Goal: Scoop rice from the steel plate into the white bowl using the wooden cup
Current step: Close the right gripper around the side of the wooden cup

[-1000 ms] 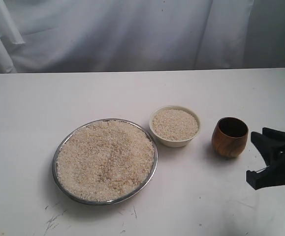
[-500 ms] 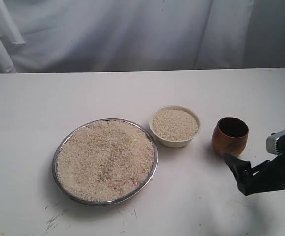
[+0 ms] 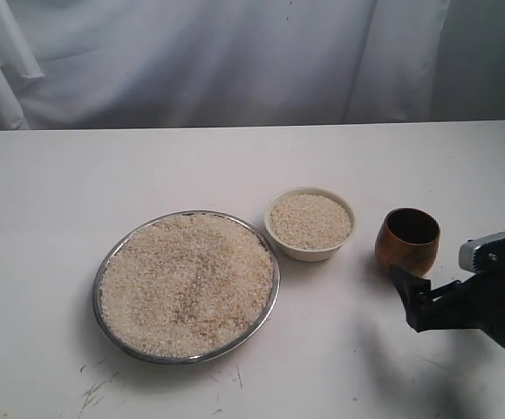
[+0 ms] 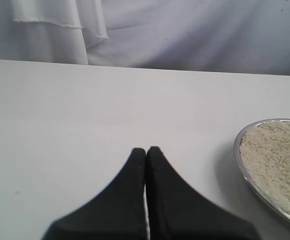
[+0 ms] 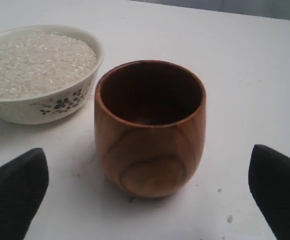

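Note:
I should next grab the wooden cup [image 3: 407, 243] by its rounded sides with my right gripper. Then I can scoop rice from the steel plate.
The steel plate [image 3: 103, 266] sits left of centre on the table, heaped with rice [image 3: 187, 284]. To its right stands the white bowl [image 3: 310, 253], also holding rice. Further right is the wooden cup [image 3: 407, 243], upright and empty. My right gripper [image 3: 409, 295] is just in front of the cup, open. In the right wrist view its fingers [image 5: 14, 190] stand wide on either side of the cup [image 5: 150, 135], apart from it, with the bowl [image 5: 29, 107] beside. My left gripper [image 4: 146, 150] is shut on nothing, over bare table beside the plate's rim [image 4: 246, 167].
The white table [image 3: 235, 166] runs back to a white cloth backdrop [image 3: 235, 61]. Small dark scuff marks [image 3: 95, 388] lie near the table's front edge. The left arm does not show in the exterior view.
My right gripper has moved left from the right edge and turned toward the wooden cup, ending close in front of it. Plate, bowl and cup have not moved.

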`<state>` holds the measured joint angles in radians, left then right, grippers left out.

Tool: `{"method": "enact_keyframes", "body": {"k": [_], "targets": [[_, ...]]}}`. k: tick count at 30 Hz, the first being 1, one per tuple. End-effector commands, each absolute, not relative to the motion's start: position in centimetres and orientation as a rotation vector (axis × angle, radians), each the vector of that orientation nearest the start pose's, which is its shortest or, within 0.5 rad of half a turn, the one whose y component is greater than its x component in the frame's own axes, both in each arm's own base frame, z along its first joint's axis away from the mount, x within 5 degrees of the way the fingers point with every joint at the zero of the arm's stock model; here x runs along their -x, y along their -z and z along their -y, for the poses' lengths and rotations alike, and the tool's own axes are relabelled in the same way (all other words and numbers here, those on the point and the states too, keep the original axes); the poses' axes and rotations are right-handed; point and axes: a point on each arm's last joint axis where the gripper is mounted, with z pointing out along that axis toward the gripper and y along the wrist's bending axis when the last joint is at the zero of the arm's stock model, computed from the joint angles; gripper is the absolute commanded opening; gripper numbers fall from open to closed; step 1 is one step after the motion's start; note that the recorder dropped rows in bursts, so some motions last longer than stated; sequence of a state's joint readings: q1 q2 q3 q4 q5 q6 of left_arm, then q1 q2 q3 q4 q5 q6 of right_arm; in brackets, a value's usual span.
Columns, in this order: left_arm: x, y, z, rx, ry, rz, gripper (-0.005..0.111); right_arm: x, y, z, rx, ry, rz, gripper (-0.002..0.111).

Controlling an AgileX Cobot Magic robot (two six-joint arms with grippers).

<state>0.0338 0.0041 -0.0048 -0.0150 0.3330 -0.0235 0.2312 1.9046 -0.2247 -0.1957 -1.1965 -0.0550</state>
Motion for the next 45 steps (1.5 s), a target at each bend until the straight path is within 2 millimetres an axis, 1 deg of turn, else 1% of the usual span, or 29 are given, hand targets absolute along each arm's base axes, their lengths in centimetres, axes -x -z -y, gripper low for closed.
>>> {"method": "enact_keyframes", "body": {"k": [1,5,7,12,14,18,22,24,26,28,29,30,32,34,37,39,41,45], "targets": [[-5.4,-18.4,-0.1,0.058,0.008,-1.801,0.000,-23.4,-8.1,-7.5,0.508,-0.339,-1.897,0.105],[-5.4,-18.4,-0.1,0.058,0.008,-1.801,0.000,-24.7,-7.5,-7.5,0.485,-0.375,-1.902,0.105],[-5.4,-18.4,-0.1,0.058,0.008,-1.801,0.000,-25.0,-7.2,-7.5,0.494,-0.376,-1.919,0.105],[-5.4,-18.4,-0.1,0.058,0.008,-1.801,0.000,-25.7,-7.3,-7.1,0.463,-0.366,-1.913,0.105],[-5.4,-18.4,-0.1,0.058,0.008,-1.801,0.000,-26.0,-6.9,-6.8,0.452,-0.364,-1.946,0.105],[-5.4,-18.4,-0.1,0.058,0.008,-1.801,0.000,-27.0,-5.5,-7.3,0.470,-0.418,-1.962,0.105],[-5.4,-18.4,-0.1,0.058,0.008,-1.801,0.000,-27.4,-5.3,-7.5,0.472,-0.433,-1.962,0.105],[-5.4,-18.4,-0.1,0.058,0.008,-1.801,0.000,-27.3,-5.3,-7.5,0.470,-0.432,-1.968,0.102],[-5.4,-18.4,-0.1,0.058,0.008,-1.801,0.000,-27.4,-5.3,-7.4,0.456,-0.435,-1.971,0.092],[-5.4,-18.4,-0.1,0.058,0.008,-1.801,0.000,-27.4,-5.3,-7.4,0.427,-0.454,-1.976,0.073],[-5.4,-18.4,-0.1,0.058,0.008,-1.801,0.000,-27.3,-5.3,-7.5,0.426,-0.473,-1.977,0.059],[-5.4,-18.4,-0.1,0.058,0.008,-1.801,0.000,-27.3,-5.4,-7.6,0.439,-0.482,-1.973,0.049],[-5.4,-18.4,-0.1,0.058,0.008,-1.801,0.000,-27.1,-5.4,-7.9,0.468,-0.505,-1.963,0.038],[-5.4,-18.4,-0.1,0.058,0.008,-1.801,0.000,-27.1,-5.6,-8.0,0.463,-0.525,-1.950,0.034],[-5.4,-18.4,-0.1,0.058,0.008,-1.801,0.000,-27.0,-5.5,-7.9,0.412,-0.556,-1.981,0.032],[-5.4,-18.4,-0.1,0.058,0.008,-1.801,0.000,-26.9,-5.3,-7.9,0.411,-0.550,-2.003,0.030],[-5.4,-18.4,-0.1,0.058,0.008,-1.801,0.000,-26.8,-5.2,-7.9,0.414,-0.551,-2.011,0.027],[-5.4,-18.4,-0.1,0.058,0.008,-1.801,0.000,-26.6,-5.3,-8.1,0.431,-0.577,-1.993,0.016]]}}
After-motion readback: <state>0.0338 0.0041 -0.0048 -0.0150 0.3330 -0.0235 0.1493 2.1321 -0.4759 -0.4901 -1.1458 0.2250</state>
